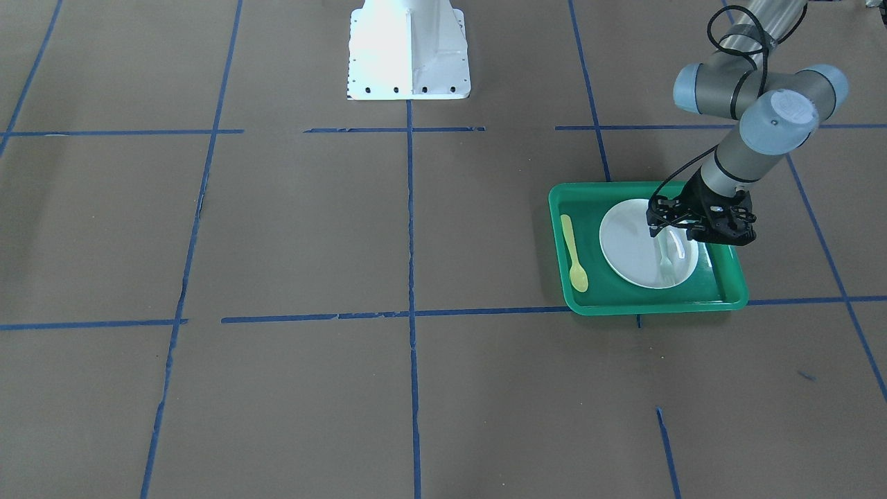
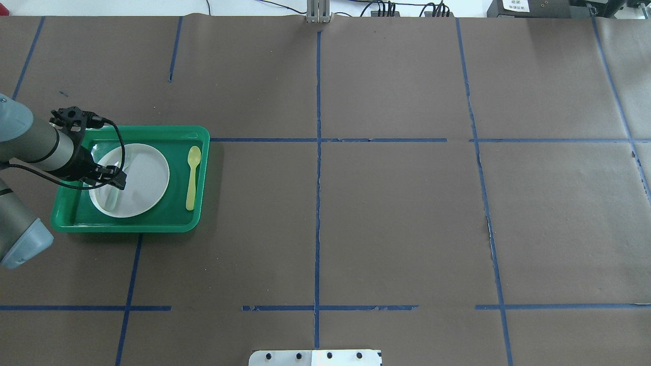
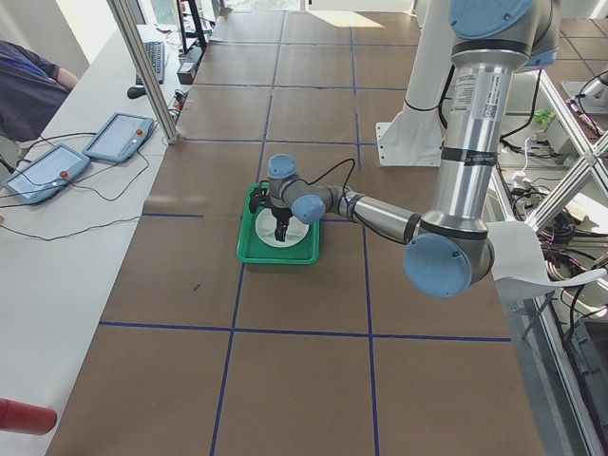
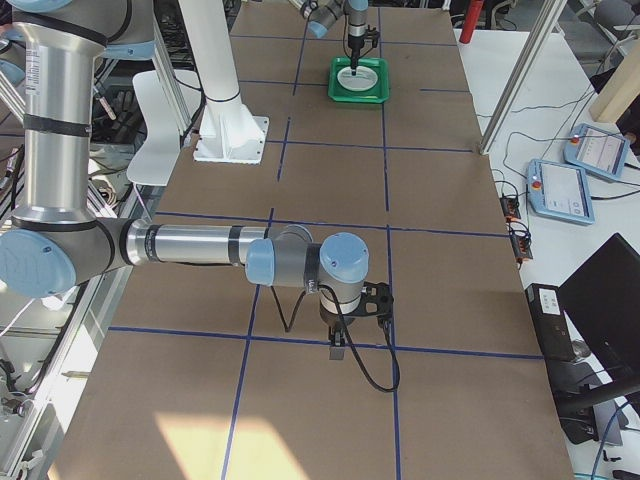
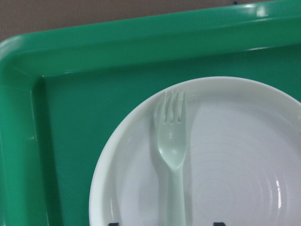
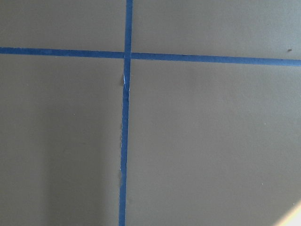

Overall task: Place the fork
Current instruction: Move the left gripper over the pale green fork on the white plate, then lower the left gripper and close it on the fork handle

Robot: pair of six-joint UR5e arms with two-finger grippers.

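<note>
My left gripper is going to grab the fork by its slim handle (image 5: 176,200) next, since the fork's pointed teeth lie on the plate (image 5: 235,155).
The translucent whitish fork (image 5: 171,146) lies flat on the white plate (image 5: 235,155), tines pointing away from my wrist; it also shows in the front view (image 1: 666,262). The plate sits in the green tray (image 1: 589,197). My left gripper (image 1: 673,233) hovers low over the plate's side, open. Its two fingertips stand wide apart on either side of the fork's handle and do not touch it. In the overhead view the left gripper (image 2: 113,179) covers the fork's middle. My right gripper (image 4: 338,348) points down at bare table far from the tray; I cannot tell whether it is open or shut.
A yellow plastic spoon (image 1: 574,253) lies in the tray beside the plate, on the side away from my left gripper. The tray's raised rim (image 5: 70,52) surrounds the plate. Brown paper with blue tape lines (image 6: 126,117) covers the table. The robot's white base (image 1: 409,48) stands at mid-table.
</note>
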